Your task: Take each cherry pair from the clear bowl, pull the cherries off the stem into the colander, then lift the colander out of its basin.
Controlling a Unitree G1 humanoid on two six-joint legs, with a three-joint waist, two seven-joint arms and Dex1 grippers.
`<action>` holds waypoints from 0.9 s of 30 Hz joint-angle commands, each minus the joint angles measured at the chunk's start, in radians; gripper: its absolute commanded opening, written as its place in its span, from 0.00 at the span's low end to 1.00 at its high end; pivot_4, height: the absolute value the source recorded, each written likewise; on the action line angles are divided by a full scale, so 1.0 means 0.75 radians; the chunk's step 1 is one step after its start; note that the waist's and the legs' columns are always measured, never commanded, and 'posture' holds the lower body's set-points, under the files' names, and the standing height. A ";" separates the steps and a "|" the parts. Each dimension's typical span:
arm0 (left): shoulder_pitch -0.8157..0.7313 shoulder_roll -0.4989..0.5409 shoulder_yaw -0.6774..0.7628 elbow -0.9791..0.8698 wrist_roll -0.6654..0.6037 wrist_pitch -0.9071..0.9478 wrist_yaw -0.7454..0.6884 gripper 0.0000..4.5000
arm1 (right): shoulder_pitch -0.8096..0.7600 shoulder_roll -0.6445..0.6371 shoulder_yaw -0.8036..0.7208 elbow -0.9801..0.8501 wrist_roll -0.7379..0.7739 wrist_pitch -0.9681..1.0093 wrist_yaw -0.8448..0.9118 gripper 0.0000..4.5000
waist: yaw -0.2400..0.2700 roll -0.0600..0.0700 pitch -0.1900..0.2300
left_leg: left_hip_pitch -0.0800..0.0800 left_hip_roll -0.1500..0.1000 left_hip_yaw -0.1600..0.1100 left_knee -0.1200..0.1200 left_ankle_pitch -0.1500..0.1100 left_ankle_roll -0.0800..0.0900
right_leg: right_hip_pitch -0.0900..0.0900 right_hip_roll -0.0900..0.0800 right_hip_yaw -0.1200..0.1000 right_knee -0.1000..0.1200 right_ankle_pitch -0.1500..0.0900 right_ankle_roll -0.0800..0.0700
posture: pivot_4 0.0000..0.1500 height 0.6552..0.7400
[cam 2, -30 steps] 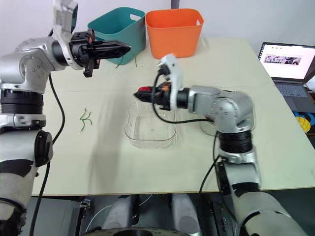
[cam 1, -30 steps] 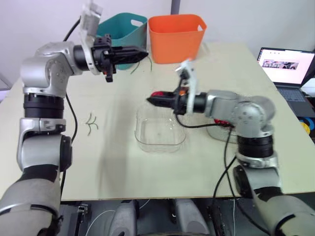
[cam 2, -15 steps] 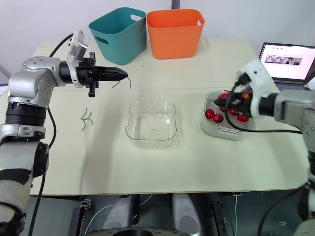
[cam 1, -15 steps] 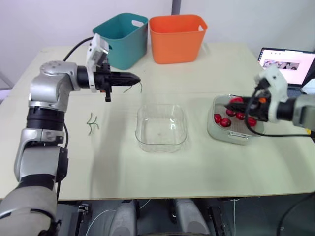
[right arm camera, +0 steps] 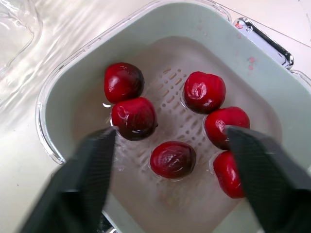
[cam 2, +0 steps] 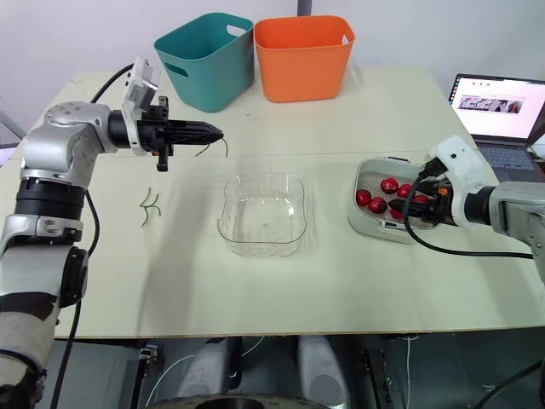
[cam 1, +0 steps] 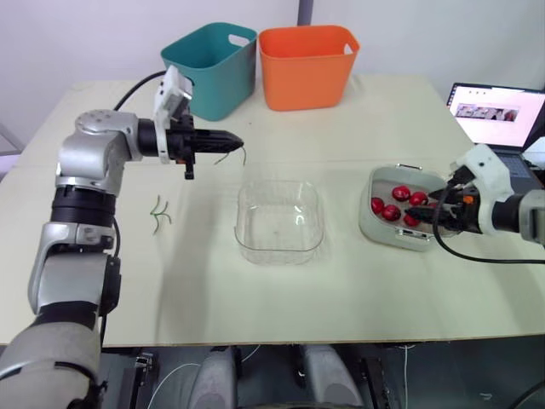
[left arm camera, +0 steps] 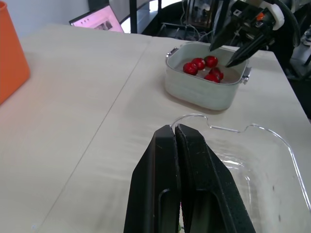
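My right gripper grabs the colander by its small handle tab at the colander's rim next, since the colander sits side to side inside its basin.
The clear bowl sits mid-table and looks empty. To its right stands the pale basin with the perforated colander inside, holding several red cherries. My right gripper hovers just above the cherries, open wide, with nothing between its fingers; the right eye view shows it at the basin's near right side. My left gripper is raised over the table left of the bowl, shut on a thin green stem that curls from its tip.
A teal bin and an orange bin stand at the back. Two loose green stems lie on the table at the left. A laptop sits off the right edge.
My right gripper carried a cherry from above the clear bowl over to the colander and opened wide; the cherry lies among the others. The left arm came down from the teal bin with the stem.
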 commanded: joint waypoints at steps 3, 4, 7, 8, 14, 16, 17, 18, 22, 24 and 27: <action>-0.035 0.038 0.062 0.006 0.000 -0.021 0.048 0.00 | -0.155 0.014 -0.053 0.010 0.017 -0.024 0.009 0.93 | 0.002 0.000 0.000 | 0.000 0.000 0.000 0.000 0.000 0.000 | 0.000 0.000 0.000 0.000 0.000 0.000 | 1.00 1.00; -0.034 0.046 0.078 0.015 -0.005 -0.012 0.066 0.00 | -0.213 0.047 -0.056 -0.003 0.050 -0.004 0.004 0.93 | -0.001 0.000 0.000 | 0.000 0.000 0.000 0.000 0.000 0.000 | 0.000 0.000 0.000 0.000 0.000 0.000 | 1.00 1.00; -0.015 0.077 0.121 0.032 -0.018 0.022 0.108 0.00 | -0.361 0.150 -0.044 -0.069 0.148 0.067 -0.009 0.93 | -0.013 0.000 0.000 | 0.001 0.000 0.000 -0.001 0.000 0.000 | 0.000 0.001 0.000 0.000 0.001 0.001 | 1.00 1.00; 0.002 0.095 0.140 0.036 -0.024 0.043 0.123 0.00 | -0.413 0.199 -0.030 -0.098 0.183 0.093 -0.020 0.93 | -0.018 0.000 0.000 | 0.001 0.000 -0.001 -0.001 0.000 0.000 | 0.000 0.001 0.000 0.001 0.001 0.001 | 1.00 1.00; 0.281 0.271 0.288 -0.048 -0.132 0.321 0.164 0.00 | -0.669 0.613 0.162 -0.280 0.379 0.221 -0.119 0.93 | -0.038 0.000 0.000 | 0.003 0.004 -0.002 -0.002 0.000 0.000 | 0.000 0.004 -0.001 0.004 0.001 0.001 | 1.00 1.00; 0.405 0.319 0.319 -0.123 -0.158 0.383 0.168 0.00 | -0.697 0.720 0.214 -0.320 0.424 0.260 -0.151 0.93 | -0.037 0.000 0.000 | 0.002 0.005 -0.002 -0.002 0.000 0.000 | -0.001 0.004 -0.001 0.004 0.004 -0.004 | 1.00 1.00; 0.445 0.333 0.330 -0.154 -0.170 0.405 0.176 0.00 | -0.699 0.746 0.229 -0.335 0.429 0.269 -0.161 0.93 | -0.026 0.000 0.000 | 0.002 0.006 -0.002 -0.002 0.000 0.000 | -0.001 0.004 -0.001 0.004 0.004 -0.004 | 1.00 1.00; 0.495 0.347 0.353 -0.178 -0.182 0.427 0.192 0.00 | -0.699 0.782 0.258 -0.345 0.434 0.280 -0.175 0.93 | -0.014 -0.001 0.000 | 0.000 0.006 -0.002 -0.001 0.000 0.000 | -0.001 0.004 -0.002 0.004 0.004 -0.004 | 1.00 1.00; 0.655 0.382 0.438 -0.237 -0.220 0.507 0.262 0.00 | -0.693 0.869 0.361 -0.359 0.422 0.298 -0.215 0.93 | 0.013 -0.003 -0.001 | -0.002 0.004 -0.002 0.001 0.000 -0.001 | 0.000 -0.001 -0.005 0.000 0.002 -0.008 | 1.00 1.00; 0.723 0.390 0.473 -0.272 -0.240 0.541 0.291 0.00 | -0.689 0.887 0.392 -0.359 0.416 0.303 -0.225 0.93 | 0.017 -0.003 -0.001 | -0.002 0.003 -0.002 0.001 0.000 -0.001 | 0.001 -0.003 -0.005 0.000 0.001 -0.008 | 1.00 1.00; 0.801 0.394 0.516 -0.288 -0.256 0.565 0.324 0.00 | -0.681 0.891 0.431 -0.369 0.405 0.301 -0.227 0.93 | 0.008 -0.003 -0.002 | -0.001 0.002 -0.002 0.000 0.000 -0.001 | 0.002 -0.003 -0.005 -0.001 0.001 -0.008 | 1.00 1.00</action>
